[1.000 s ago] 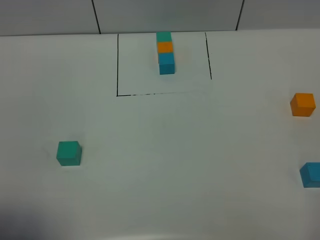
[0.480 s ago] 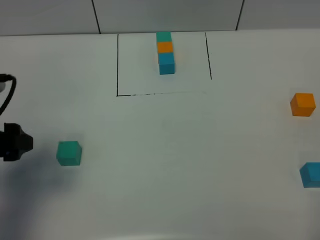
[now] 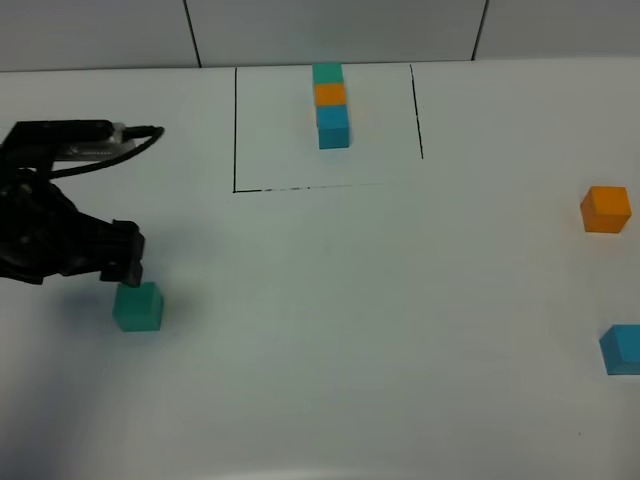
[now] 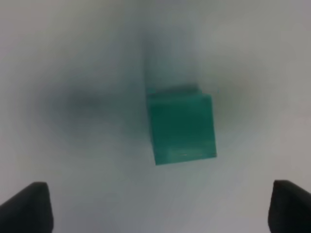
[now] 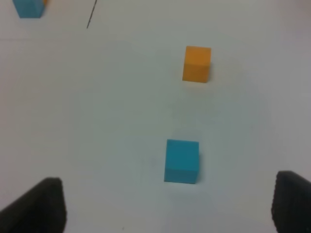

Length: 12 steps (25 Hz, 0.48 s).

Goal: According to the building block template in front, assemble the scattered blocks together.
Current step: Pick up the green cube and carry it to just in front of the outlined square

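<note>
I will grab the teal-green cube by its body [image 3: 138, 308] with my left gripper next, to start copying the template [image 3: 331, 105].
The building block template [image 3: 331, 105], a joined column of teal-green, orange and blue cubes, stands inside a black-line rectangle [image 3: 235, 130] at the back middle. The scattered teal-green cube [image 3: 138, 306] lies front left. My left gripper [image 3: 126, 262] hovers just above and behind it, open and empty. In the left wrist view the cube [image 4: 181, 127] sits ahead of the open gripper [image 4: 160, 208]. The scattered orange cube [image 3: 606, 209] and blue cube [image 3: 622, 349] lie at the right edge. The right wrist view shows the blue cube [image 5: 181, 160] and the orange cube [image 5: 197, 63] ahead of my open right gripper [image 5: 165, 208].
The white table [image 3: 360, 330] stretches between the cubes. A tiled wall [image 3: 330, 30] rises behind the template. A cable [image 3: 120, 135] trails from the left arm. The blue cube lies partly cut off by the right border of the high view.
My left arm has come in from the left edge and now hovers at the teal-green cube. The cubes have not moved.
</note>
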Available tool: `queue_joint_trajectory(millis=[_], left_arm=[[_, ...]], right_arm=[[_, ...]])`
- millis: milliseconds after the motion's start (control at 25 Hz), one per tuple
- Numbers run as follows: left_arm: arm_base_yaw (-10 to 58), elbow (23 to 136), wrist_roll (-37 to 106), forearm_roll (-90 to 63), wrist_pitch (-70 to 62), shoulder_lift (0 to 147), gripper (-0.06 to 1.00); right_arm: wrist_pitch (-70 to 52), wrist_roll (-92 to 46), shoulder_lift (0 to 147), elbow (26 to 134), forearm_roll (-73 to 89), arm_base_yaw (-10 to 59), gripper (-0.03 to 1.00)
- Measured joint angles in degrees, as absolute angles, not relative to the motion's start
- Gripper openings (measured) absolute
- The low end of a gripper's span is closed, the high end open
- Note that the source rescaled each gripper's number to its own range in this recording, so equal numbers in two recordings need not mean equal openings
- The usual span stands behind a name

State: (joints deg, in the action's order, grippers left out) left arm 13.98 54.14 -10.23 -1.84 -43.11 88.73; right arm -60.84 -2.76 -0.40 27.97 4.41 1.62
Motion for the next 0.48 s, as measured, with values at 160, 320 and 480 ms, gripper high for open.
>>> queue_joint_trajectory(millis=[160,320,480], left_arm=[[17.5,57.1,-16.2,2.8,-43.0,94.8,0.97],[18.6,58.8,-16.6,0.0,-41.6,98.3,0.97],[18.6,58.6,-16.2,-1.7,-40.9,100.5,0.97]], right_arm=[[-60.8,-2.8,-0.4,28.0,4.4,1.6,0.73],[-60.8,-2.8,-0.4,28.0,4.4,1.6,0.73],[-60.8,-2.8,-0.4,28.0,4.4,1.6,0.73]])
